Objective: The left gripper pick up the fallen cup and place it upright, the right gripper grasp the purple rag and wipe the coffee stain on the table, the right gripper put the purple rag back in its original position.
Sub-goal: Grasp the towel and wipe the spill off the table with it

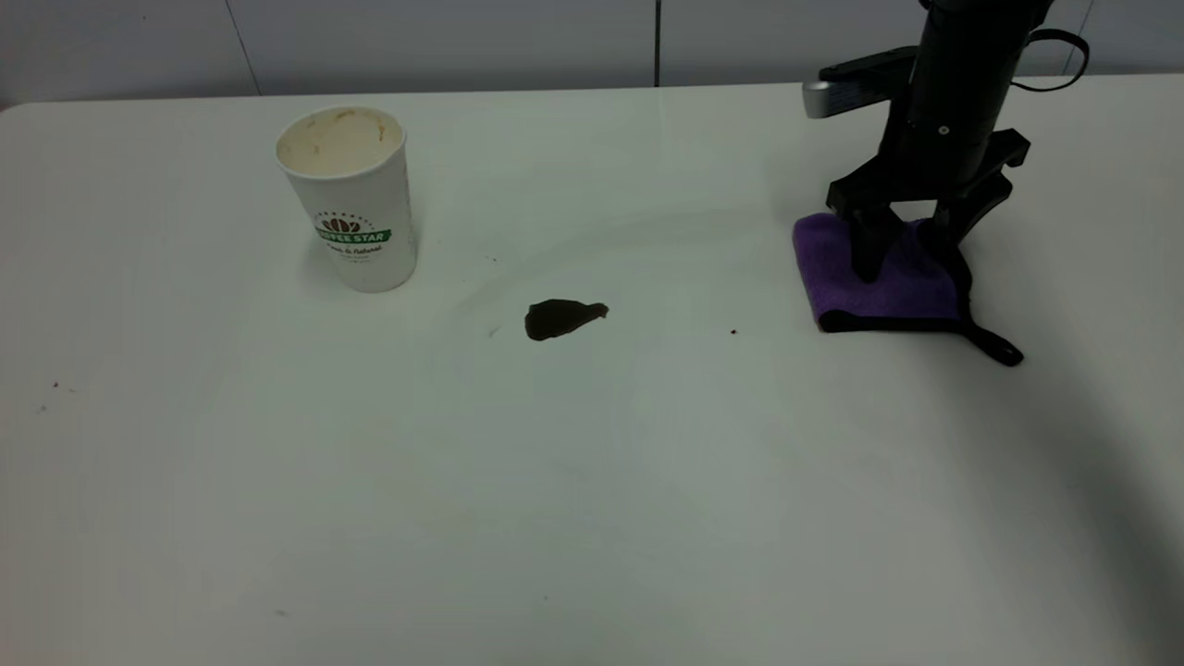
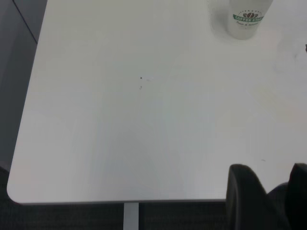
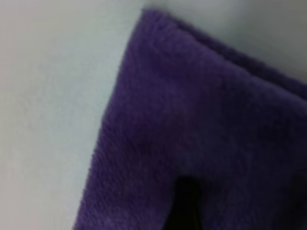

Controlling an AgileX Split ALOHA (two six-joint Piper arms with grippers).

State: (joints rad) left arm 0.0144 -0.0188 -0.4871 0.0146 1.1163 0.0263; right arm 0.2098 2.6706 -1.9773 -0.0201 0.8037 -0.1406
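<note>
I need to grab the purple rag next with my right gripper by its cloth middle (image 1: 906, 257). Then it can wipe the coffee stain (image 1: 561, 317).
The cup (image 1: 356, 208) stands upright at the back left of the table (image 1: 592, 509), its stained inside showing. The coffee stain (image 1: 561, 317) lies mid-table, right of the cup. The purple rag (image 1: 869, 296) lies at the right, its black loop pointing to the front right. My right gripper (image 1: 911, 250) is down on the rag, its fingers apart and pressing into the cloth. In the right wrist view the rag (image 3: 192, 105) fills just over half the picture, with one fingertip (image 3: 186, 203) on it and bare table at the left and top right. My left gripper (image 2: 271, 172) is open and empty near the table's edge, far from the cup (image 2: 245, 19).
A tiny dark speck (image 1: 733, 330) lies between stain and rag, with others at the far left (image 1: 55, 385). A grey wall runs behind the table. The left wrist view shows the table's rounded corner (image 2: 19, 199) and a leg (image 2: 130, 215) below it.
</note>
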